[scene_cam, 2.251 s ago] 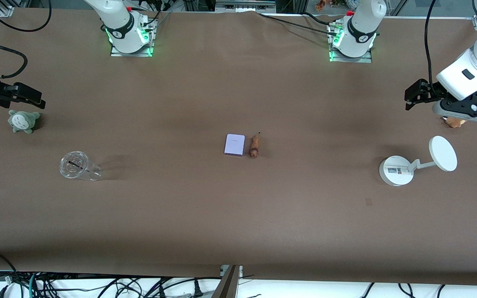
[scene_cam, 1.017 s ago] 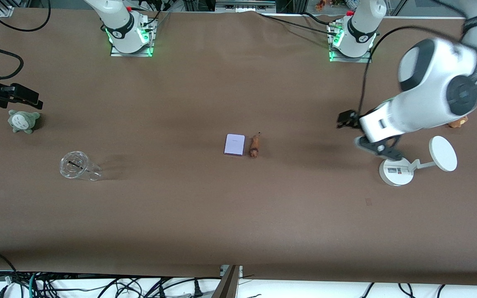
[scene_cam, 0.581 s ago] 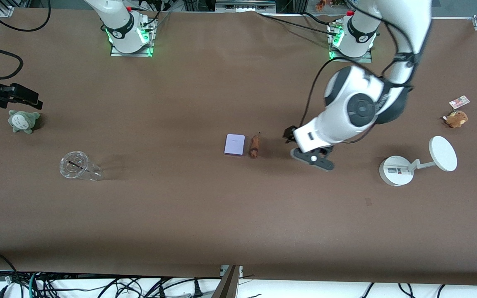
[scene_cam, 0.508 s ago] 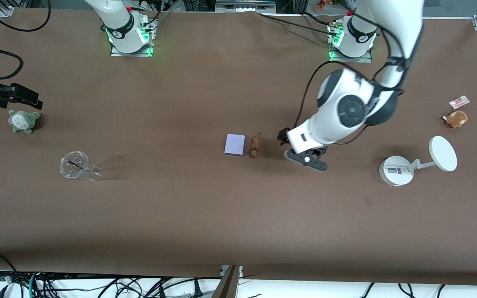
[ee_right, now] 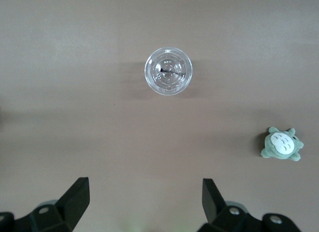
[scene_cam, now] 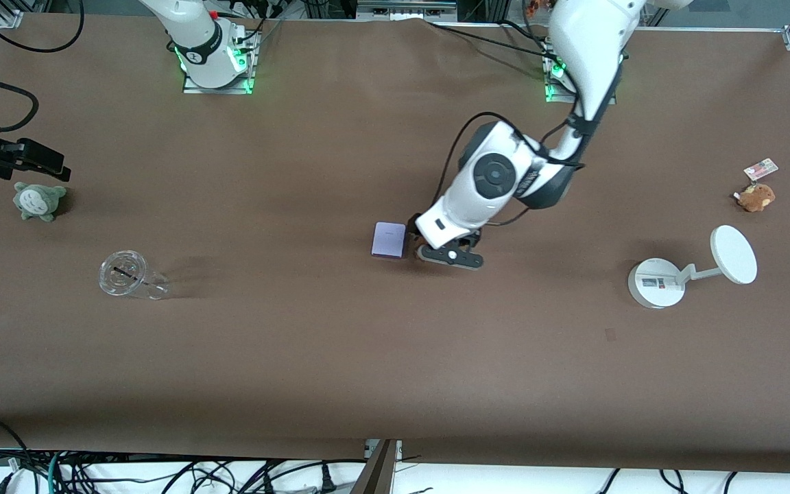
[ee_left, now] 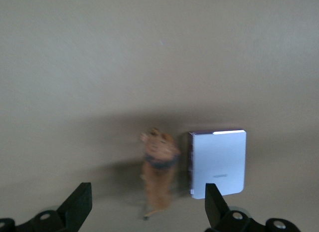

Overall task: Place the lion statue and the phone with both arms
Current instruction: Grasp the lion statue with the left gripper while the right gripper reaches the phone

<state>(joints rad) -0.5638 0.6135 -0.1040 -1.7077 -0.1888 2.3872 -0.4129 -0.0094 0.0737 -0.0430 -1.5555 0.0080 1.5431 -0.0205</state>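
My left gripper isn't ready to close on the lion statue [ee_left: 159,171] yet and should come down first: its fingers are above the lion statue in the left wrist view.
The lion statue [ee_left: 159,171], a small orange-brown figurine, lies on the brown table beside the lavender phone [scene_cam: 389,240], at the table's middle. The phone also shows in the left wrist view [ee_left: 218,162]. My left gripper [scene_cam: 429,241] hangs open over the lion statue and hides it in the front view. In the left wrist view the open left gripper [ee_left: 147,212] stands with one finger off each side of the lion, apart from it. My right gripper [scene_cam: 37,159] waits open and empty at the right arm's end of the table, as its wrist view [ee_right: 143,199] shows.
A clear plastic cup [scene_cam: 125,274] and a grey-green plush [scene_cam: 40,200] lie at the right arm's end. A white round stand with a disc [scene_cam: 655,283] and a brown plush with a tag [scene_cam: 755,197] are at the left arm's end.
My left arm has swung from over the brown plush at its end of the table to the middle, over the lion statue. The right arm has barely moved.
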